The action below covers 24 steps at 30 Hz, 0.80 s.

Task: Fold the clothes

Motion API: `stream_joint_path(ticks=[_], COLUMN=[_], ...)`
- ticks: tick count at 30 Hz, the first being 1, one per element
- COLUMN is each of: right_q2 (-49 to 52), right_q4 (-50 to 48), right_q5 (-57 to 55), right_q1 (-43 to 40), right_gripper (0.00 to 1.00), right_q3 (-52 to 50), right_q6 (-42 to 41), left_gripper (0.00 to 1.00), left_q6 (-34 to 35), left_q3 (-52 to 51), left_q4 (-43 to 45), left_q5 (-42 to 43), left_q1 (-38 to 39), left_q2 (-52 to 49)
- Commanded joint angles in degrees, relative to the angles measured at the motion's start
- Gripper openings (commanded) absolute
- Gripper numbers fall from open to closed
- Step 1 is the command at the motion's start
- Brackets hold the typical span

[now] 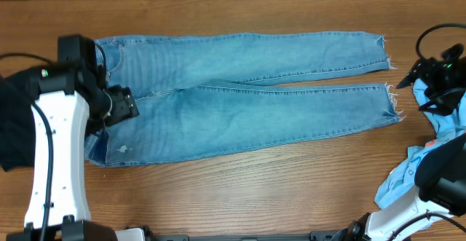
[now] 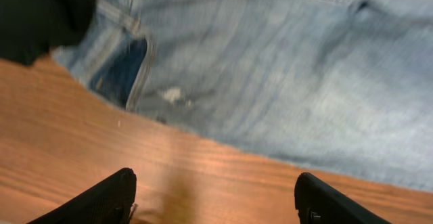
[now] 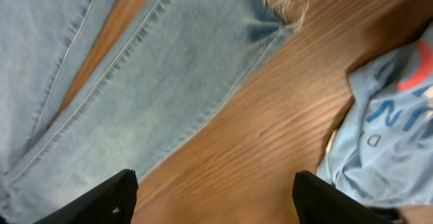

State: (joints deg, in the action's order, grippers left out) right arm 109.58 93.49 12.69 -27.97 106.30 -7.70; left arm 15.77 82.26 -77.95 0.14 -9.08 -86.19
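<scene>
The jeans' near leg should be folded onto the far leg, so my right gripper should grip it next by its outer edge beside the frayed hem.
A pair of light blue jeans lies flat across the wooden table, waistband at the left, frayed leg hems at the right. My left gripper is at the waistband end; in the left wrist view its fingers are wide open over bare wood just off the jeans' lower edge. My right gripper is at the right, beside the leg hems; in the right wrist view its fingers are wide open over bare wood, next to the near leg hem.
A crumpled light blue T-shirt with printed letters lies at the right edge; it also shows in the right wrist view. A black cloth lies at the left edge and shows in the left wrist view.
</scene>
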Motion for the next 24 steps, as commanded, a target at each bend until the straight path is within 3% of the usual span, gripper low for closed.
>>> stream_joint_path(ticks=[1,6,9,12,16,22,23,24], right_q2=[-6.6,-11.6,-11.6,-11.5,-11.4,-9.7,-9.2,-7.8], right_q4=[-4.2,-20.3,-38.6,-49.8,-57.9,-61.9,-61.9,-62.1], right_q5=[0.4,0.5,8.0,8.6,8.4,5.9,4.9,4.0], right_q1=[0.6,-0.6,-4.6,-4.6,-4.5,-2.3,-2.1,-2.1], right_gripper=[0.78,0.81,0.87,0.91,0.91,0.75,0.70,0.52], right_q3=[-10.6,-32.5,-47.0,-52.6,-54.9,-54.9,-54.9,-54.9], right_q6=[0.3,-3.2,-4.5,-4.8,-8.9,-10.6,-10.6,-10.6], left_gripper=[0.79,0.81,0.82,0.82,0.82,0.84,0.84,0.85], left_q6=[1.0,4.4,4.8,4.8,4.8,4.8,4.8,4.8], left_q3=[-9.3,-22.4,-29.2,-30.8,-30.8,-30.8,-30.8,-30.8], left_q4=[3.3,13.9,20.6,22.8,22.9,22.3,22.3,22.3], left_q5=[-0.7,-0.5,-0.5,-1.4,-1.4,-1.0,-0.5,-0.6], left_q1=[-0.3,-0.7,-3.1,-3.4,-3.4,-3.4,-3.4,-3.4], left_q2=[5.4,7.3,7.2,7.2,7.2,7.2,7.2,7.2])
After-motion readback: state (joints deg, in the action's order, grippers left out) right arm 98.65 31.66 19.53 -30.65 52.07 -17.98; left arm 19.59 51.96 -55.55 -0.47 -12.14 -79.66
